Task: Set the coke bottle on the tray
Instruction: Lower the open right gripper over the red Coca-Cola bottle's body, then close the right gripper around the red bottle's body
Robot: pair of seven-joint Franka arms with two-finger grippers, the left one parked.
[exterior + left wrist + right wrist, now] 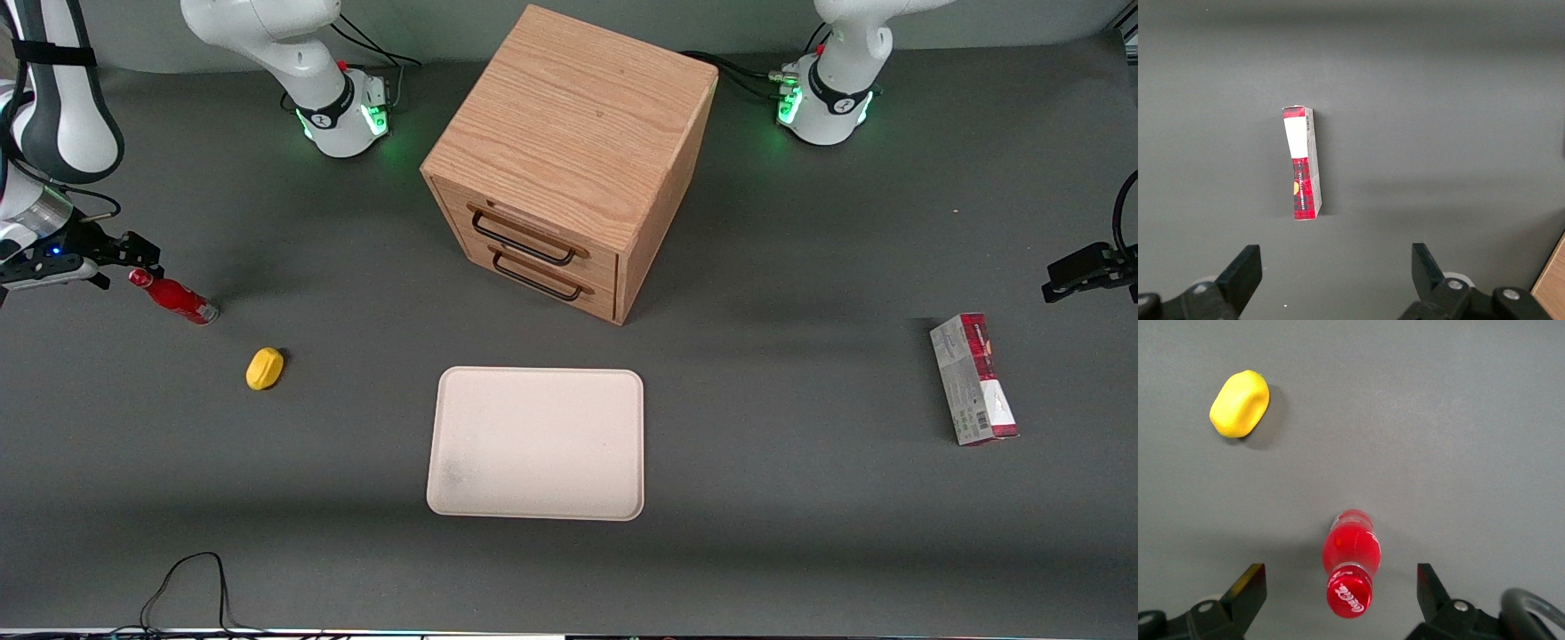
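My gripper is going to grab the bottle by its red body next. Then it can place the coke bottle on the tray.
The coke bottle is small and red with a red cap, and it stands on the grey table toward the working arm's end. My gripper hovers at its cap and is open. In the right wrist view the cap of the coke bottle sits midway between the two spread fingers of the gripper, touching neither. The cream tray lies flat and bare in the middle of the table, nearer to the front camera than the cabinet and well apart from the bottle.
A yellow lemon-like lump lies between bottle and tray. A wooden drawer cabinet stands mid-table. A red-and-grey carton lies toward the parked arm's end. A black cable loops at the table's near edge.
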